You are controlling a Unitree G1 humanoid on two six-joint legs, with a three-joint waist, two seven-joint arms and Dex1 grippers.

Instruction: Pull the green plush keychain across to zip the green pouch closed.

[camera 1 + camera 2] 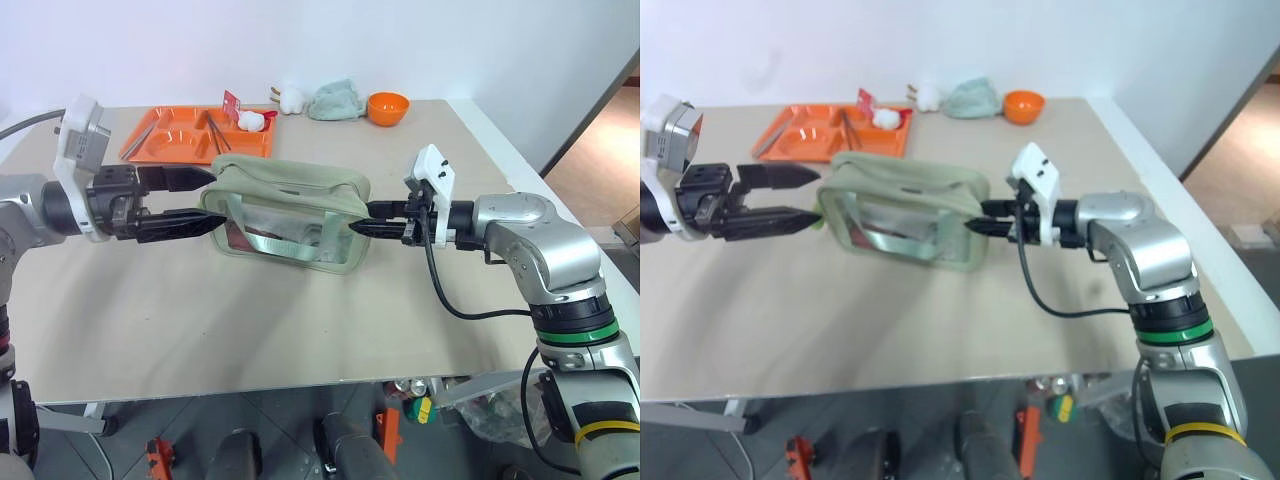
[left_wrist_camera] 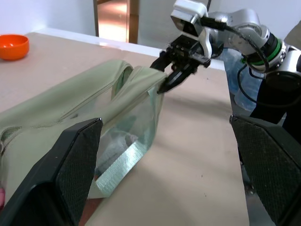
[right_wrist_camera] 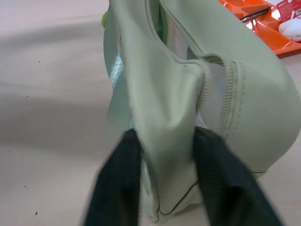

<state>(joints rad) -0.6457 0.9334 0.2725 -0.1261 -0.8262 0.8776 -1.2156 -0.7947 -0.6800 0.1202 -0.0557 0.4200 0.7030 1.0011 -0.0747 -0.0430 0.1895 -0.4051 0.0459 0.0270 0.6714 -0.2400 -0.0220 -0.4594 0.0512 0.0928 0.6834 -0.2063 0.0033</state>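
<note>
The pouch's clear window (image 1: pixel 282 224) sags slack below its raised top edge, so my left gripper will next grab the fabric at the pouch's free top corner (image 1: pixel 213 196).
The green pouch (image 1: pixel 285 212) stands upright in the middle of the table, its clear window facing me and its webbing handle hanging down the front. My right gripper (image 1: pixel 362 220) is at the pouch's right end, and in the right wrist view its black fingers (image 3: pixel 117 183) pinch a fold of the fabric beside the zipper end. My left gripper (image 1: pixel 213 198) is open at the pouch's left end, one finger toward the back and one toward the front. The green plush keychain (image 3: pixel 104 19) shows as a lime-green sliver at the pouch's far end.
An orange tray (image 1: pixel 165 135) with utensils and a white plush item sits at the back left. A pale mint cloth lump (image 1: pixel 335 100) and an orange bowl (image 1: pixel 388 107) stand at the back. The table's right edge (image 1: pixel 520 150) is close behind my right arm.
</note>
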